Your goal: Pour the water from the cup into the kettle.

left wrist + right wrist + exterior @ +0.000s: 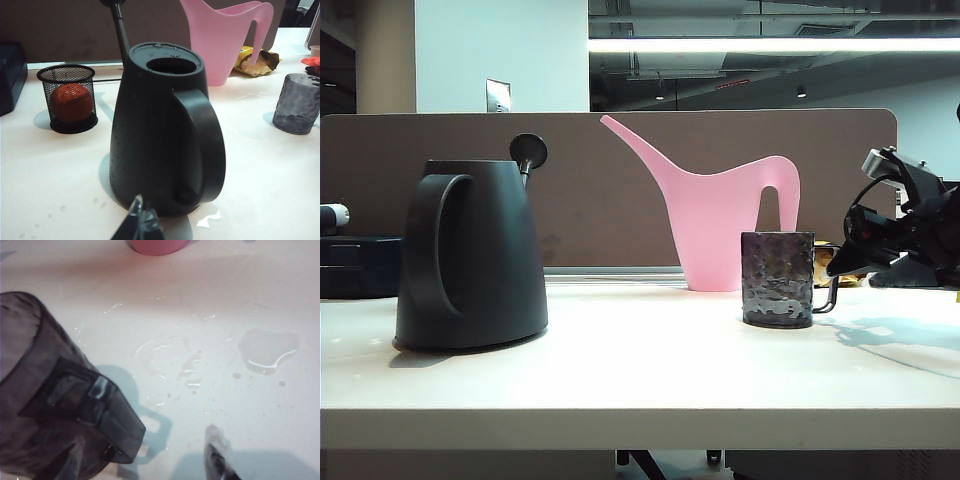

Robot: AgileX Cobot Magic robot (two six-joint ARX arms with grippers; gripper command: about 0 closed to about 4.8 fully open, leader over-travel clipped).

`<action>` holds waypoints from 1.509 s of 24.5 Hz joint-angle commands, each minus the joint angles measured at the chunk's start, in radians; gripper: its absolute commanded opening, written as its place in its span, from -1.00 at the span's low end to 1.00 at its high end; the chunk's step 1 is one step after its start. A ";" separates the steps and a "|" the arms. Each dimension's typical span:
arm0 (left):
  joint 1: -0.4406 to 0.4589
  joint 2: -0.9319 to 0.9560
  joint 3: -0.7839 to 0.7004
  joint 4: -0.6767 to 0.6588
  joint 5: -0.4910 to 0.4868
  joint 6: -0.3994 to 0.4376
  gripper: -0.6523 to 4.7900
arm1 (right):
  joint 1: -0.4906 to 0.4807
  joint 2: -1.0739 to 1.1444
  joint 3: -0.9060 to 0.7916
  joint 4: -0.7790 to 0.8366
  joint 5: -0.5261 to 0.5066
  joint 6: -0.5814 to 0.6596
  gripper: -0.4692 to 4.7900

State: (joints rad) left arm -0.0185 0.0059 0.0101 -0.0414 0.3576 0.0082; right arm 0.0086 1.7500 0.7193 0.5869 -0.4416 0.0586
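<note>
The water should go from the small dark glass cup into the kettle (470, 255). My right gripper will next grab the cup by its thin handle (826, 293) to pour.
The black kettle (470, 255) stands on the left of the table, its top opening (167, 65) uncovered. Right of centre the small dark dimpled glass cup (777, 278) stands upright, its thin handle (826, 293) pointing right. My right gripper (840, 268) hovers just right of that handle. In the right wrist view it is open (145, 460), with the cup (40, 370) close at one side and its handle (107, 415) reaching into the gap between the fingers. My left gripper (142, 222) hovers before the kettle (160, 130), tips together, holding nothing.
A pink watering can (720, 215) stands behind the cup. A black mesh pot holding an orange ball (70, 97) sits beyond the kettle, and a yellow packet (255, 60) lies by the watering can. Water puddles (267, 350) spot the table (640, 370).
</note>
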 commanded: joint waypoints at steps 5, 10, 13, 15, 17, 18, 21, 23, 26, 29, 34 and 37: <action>-0.001 0.000 0.002 0.013 0.006 0.003 -0.78 | 0.002 0.043 0.053 0.016 0.000 0.001 0.34; -0.001 0.000 0.002 0.014 0.006 0.003 -0.78 | 0.031 0.091 0.108 0.015 0.003 0.001 0.34; -0.001 0.000 0.002 0.014 0.006 0.003 -0.78 | 0.053 0.118 0.128 0.015 0.025 0.001 0.30; -0.001 0.000 0.002 0.014 0.006 0.003 -0.78 | 0.063 0.136 0.137 0.015 0.033 0.001 0.09; -0.001 0.000 0.002 0.015 0.006 0.003 -0.78 | 0.076 0.148 0.140 0.020 0.050 0.001 -0.06; -0.001 0.000 0.002 0.015 0.006 0.003 -0.78 | 0.077 0.152 0.140 0.022 0.060 0.001 -0.07; -0.001 0.000 0.002 0.014 0.005 0.003 -0.78 | 0.088 0.155 0.140 0.025 0.085 0.000 -0.28; -0.001 0.000 0.002 0.014 0.005 0.003 -0.78 | 0.088 0.155 0.140 0.040 0.084 0.000 -0.76; -0.001 0.000 0.002 0.014 0.005 0.003 -0.78 | 0.088 0.155 0.141 0.064 0.084 0.000 -0.84; 0.000 0.000 0.002 0.014 0.004 0.003 -0.78 | 0.088 0.154 0.145 0.077 0.084 0.001 -0.84; 0.000 0.000 0.002 0.013 0.002 0.003 -0.78 | 0.088 0.111 0.150 0.048 0.084 0.001 -0.84; 0.000 0.000 0.002 0.013 0.002 0.003 -0.78 | 0.088 0.071 0.150 0.026 0.093 0.000 -0.84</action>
State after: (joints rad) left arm -0.0185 0.0055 0.0101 -0.0410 0.3573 0.0078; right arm 0.0956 1.8446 0.8646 0.6044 -0.3534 0.0582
